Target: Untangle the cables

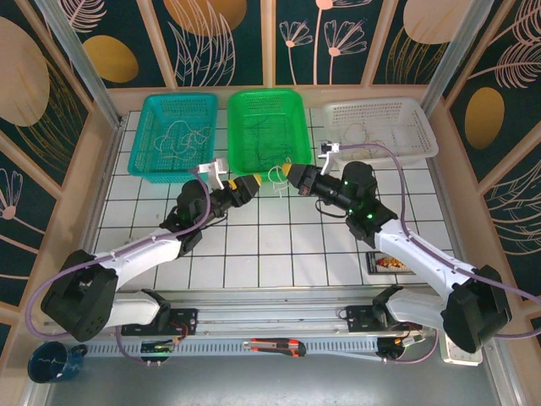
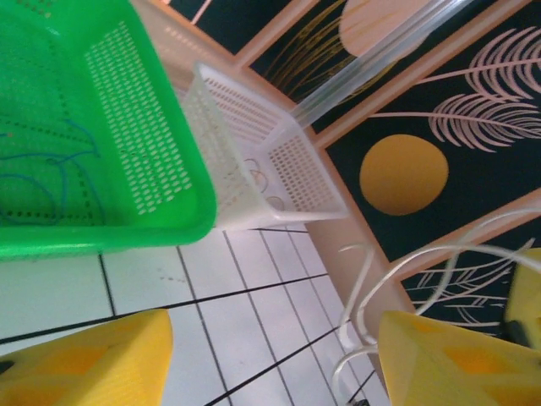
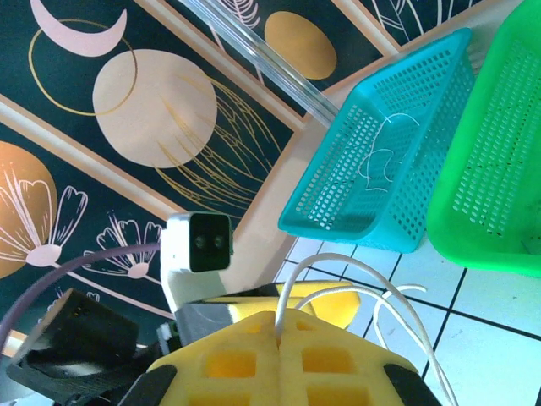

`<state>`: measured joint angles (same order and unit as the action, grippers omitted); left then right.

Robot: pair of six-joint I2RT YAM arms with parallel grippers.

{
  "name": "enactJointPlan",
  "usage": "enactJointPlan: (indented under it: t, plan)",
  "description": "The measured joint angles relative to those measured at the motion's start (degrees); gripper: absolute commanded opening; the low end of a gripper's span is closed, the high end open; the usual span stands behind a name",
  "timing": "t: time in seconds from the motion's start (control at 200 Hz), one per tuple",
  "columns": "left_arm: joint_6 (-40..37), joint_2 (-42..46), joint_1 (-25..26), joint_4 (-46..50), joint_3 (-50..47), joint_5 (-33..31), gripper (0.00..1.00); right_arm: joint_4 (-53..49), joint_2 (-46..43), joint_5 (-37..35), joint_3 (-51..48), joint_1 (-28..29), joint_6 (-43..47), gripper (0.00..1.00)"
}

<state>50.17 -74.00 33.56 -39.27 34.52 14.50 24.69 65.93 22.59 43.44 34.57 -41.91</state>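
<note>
I will put the cable in the teal basket on my left, so my left gripper will grab the thin white cable (image 1: 275, 175) by its hanging loops. That lets my right gripper open and let go of the cable.
A thin white cable (image 1: 275, 175) hangs in small loops between the two grippers, just in front of the green basket. My right gripper (image 1: 293, 177) is shut on it; in the right wrist view the cable (image 3: 336, 262) rises from the seam of the closed yellow fingers (image 3: 211, 364) and arcs away to the right. My left gripper (image 1: 254, 184) faces it, open, its yellow fingers (image 2: 84, 364) wide apart. The white loops (image 2: 362, 292) hang beside its right finger, above the tiles. Dark blue cables (image 2: 59, 169) lie in the green basket, pale ones (image 3: 376, 161) in the teal basket.
Three baskets line the back of the tiled table: teal (image 1: 144, 135), green (image 1: 296, 118), white (image 1: 423, 127). A small card (image 1: 390, 263) lies by the right arm. A box cutter (image 1: 275, 345) and a blue cup (image 1: 51, 362) sit at the near edge.
</note>
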Motion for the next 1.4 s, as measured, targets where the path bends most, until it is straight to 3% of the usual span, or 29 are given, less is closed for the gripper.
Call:
enactJointPlan:
  t: [0.36,0.906,1.111,1.351,1.401]
  plan:
    - [1.1,-3.7,0.0,-2.2,2.3,4.6,0.59,0.8,0.7,0.0,-0.2,0.2,-0.1,0.00]
    - [1.6,-5.8,0.0,-4.2,2.3,6.1,0.49,2.3,2.4,0.5,-0.2,2.5,-0.5,0.00]
    - [2.0,-6.4,0.0,-4.2,2.3,6.1,0.35,2.5,2.4,0.6,-0.2,3.1,-0.5,0.00]
    - [2.2,-6.5,0.0,-4.3,2.3,6.0,0.00,2.5,2.4,0.6,-0.2,3.3,-0.5,0.00]
    - [2.4,-6.5,0.0,-4.3,2.4,5.9,0.00,2.5,2.5,0.6,-0.2,3.3,-0.5,0.00]
